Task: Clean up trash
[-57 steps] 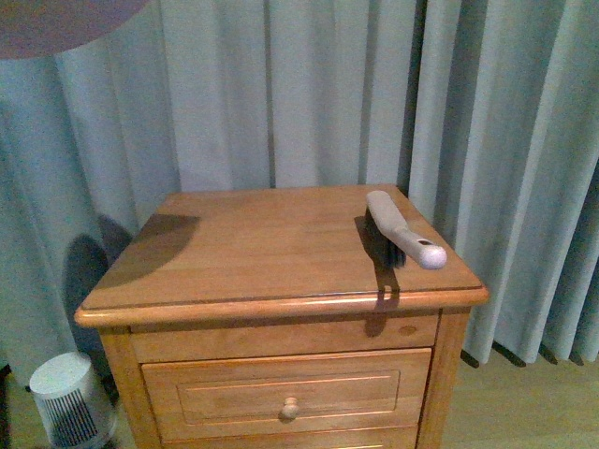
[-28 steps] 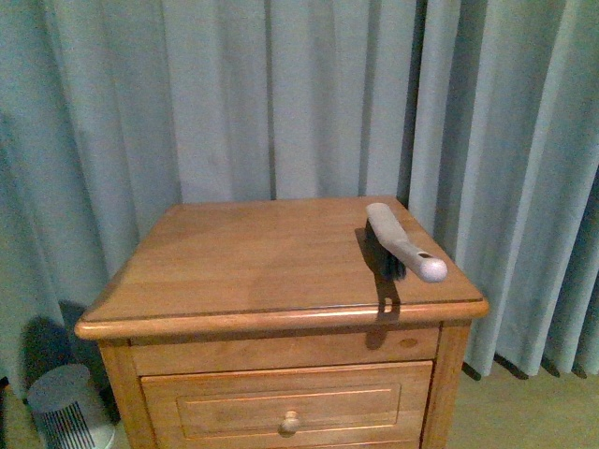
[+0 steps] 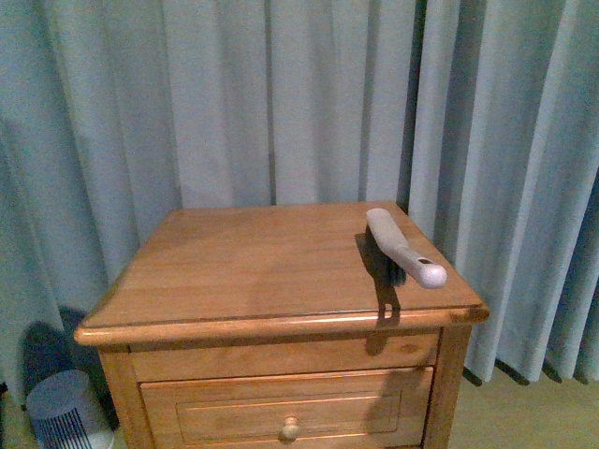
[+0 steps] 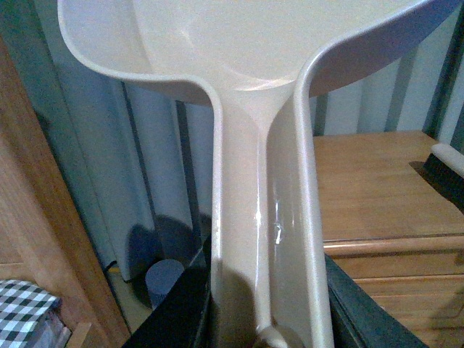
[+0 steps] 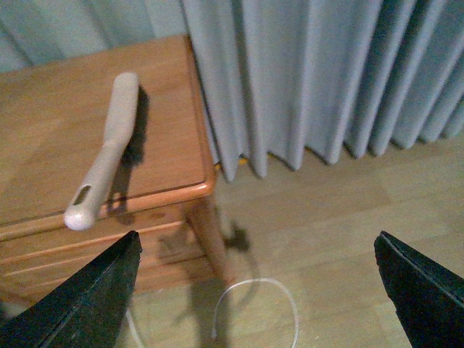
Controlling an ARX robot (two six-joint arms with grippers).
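Observation:
The brush has its pale handle (image 3: 418,268) sticking out past the nightstand's front edge (image 3: 426,318), which leaves room for the fingers of my right gripper. My right gripper needs to grab the brush there.
The trash is out of view in every frame. My left gripper (image 4: 265,308) is shut on the handle of the beige dustpan (image 4: 246,43), whose pan fills the left wrist view, held up beside the wooden nightstand (image 3: 253,267). A beige hand brush (image 3: 402,245) with dark bristles lies near the nightstand's right edge, its handle end poking past the front; the brush (image 5: 109,156) also shows in the right wrist view. My right gripper (image 5: 255,246) is open with nothing between its fingers, hanging over the floor to the right of the nightstand.
Grey curtains (image 3: 281,103) hang behind the nightstand. A small white ribbed appliance (image 3: 65,412) stands on the floor at its left. A white cable (image 5: 259,280) loops on the floor by the nightstand's leg. A bed with a black-and-white checked sheet (image 4: 25,304) lies low beside wooden furniture.
The dark shape at the front view's upper left is gone, and so is its shadow on the nightstand's left side. The nightstand sits slightly lower in the view. The brush has not moved.

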